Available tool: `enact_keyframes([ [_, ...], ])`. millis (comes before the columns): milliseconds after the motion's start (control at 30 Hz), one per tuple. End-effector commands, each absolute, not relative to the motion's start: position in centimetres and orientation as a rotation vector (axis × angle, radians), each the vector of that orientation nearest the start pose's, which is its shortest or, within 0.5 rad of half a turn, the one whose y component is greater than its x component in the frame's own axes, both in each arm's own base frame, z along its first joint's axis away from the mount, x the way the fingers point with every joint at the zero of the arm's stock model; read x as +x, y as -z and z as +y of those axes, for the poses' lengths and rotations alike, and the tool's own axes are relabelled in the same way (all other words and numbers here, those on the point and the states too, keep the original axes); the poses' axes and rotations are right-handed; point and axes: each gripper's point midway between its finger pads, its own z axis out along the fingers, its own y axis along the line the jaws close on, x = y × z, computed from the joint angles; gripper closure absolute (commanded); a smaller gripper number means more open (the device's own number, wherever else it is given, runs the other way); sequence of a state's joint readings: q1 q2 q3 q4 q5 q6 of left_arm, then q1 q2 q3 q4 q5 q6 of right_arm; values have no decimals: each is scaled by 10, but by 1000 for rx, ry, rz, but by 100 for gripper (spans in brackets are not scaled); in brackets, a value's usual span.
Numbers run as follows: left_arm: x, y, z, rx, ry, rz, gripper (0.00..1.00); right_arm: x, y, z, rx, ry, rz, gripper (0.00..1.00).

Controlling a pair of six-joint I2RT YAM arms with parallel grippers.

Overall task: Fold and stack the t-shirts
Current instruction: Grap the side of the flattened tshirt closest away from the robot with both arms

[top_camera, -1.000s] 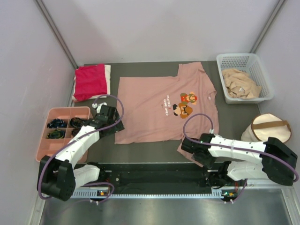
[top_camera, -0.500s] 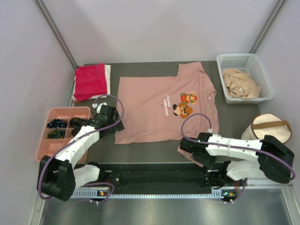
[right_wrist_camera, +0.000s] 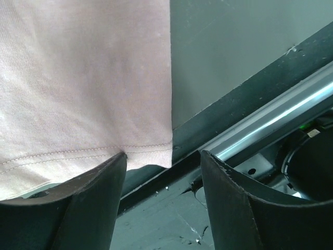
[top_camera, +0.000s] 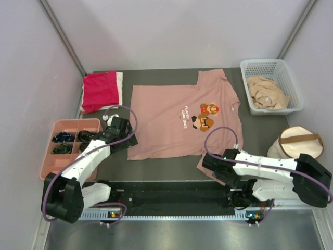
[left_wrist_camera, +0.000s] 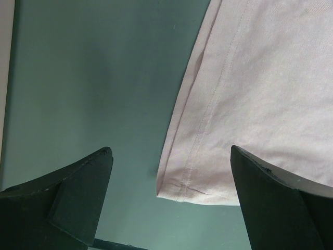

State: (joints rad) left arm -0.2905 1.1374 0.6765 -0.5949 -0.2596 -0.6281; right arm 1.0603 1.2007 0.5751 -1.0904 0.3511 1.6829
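Observation:
I need to grab the near sleeve's hem corner (top_camera: 222,183) next with my right gripper, to fold the near sleeve and side inward over the body of the dusty-pink t-shirt (top_camera: 171,117).
The dusty-pink t-shirt (top_camera: 171,117) lies spread flat in the middle of the table, print side up. My left gripper (top_camera: 128,142) is open at its near-left hem corner. In the left wrist view that corner (left_wrist_camera: 187,187) lies on the table between the fingers of the left gripper (left_wrist_camera: 170,153). My right gripper (top_camera: 207,163) is open at the near sleeve by the table's front edge. In the right wrist view the sleeve hem (right_wrist_camera: 151,151) sits between the fingers of the right gripper (right_wrist_camera: 162,155). A folded red t-shirt (top_camera: 100,89) lies on a white one (top_camera: 120,82). A tan one (top_camera: 266,92) is in the basket.
A white basket (top_camera: 263,63) stands at the back right. A round cream bag with a brown strap (top_camera: 294,141) sits at the right edge. A pink compartment tray (top_camera: 75,121) with dark items is at the left. The black front rail (right_wrist_camera: 244,104) runs just beyond the sleeve.
My right gripper shifted slightly left and then back right at the near sleeve. The left arm and the shirt have not visibly moved.

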Motion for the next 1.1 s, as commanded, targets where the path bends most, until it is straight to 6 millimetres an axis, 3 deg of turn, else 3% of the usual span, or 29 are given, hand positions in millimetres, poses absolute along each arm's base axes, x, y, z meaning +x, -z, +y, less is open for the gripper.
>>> enact_keyframes([
  [0, 255, -74, -51, -517, 7, 2479, 1, 94, 2, 133, 942, 38, 2641, 37],
  [1067, 254, -74, -50, -524, 3, 2477, 1, 125, -12, 174, 830, -152, 2593, 33],
])
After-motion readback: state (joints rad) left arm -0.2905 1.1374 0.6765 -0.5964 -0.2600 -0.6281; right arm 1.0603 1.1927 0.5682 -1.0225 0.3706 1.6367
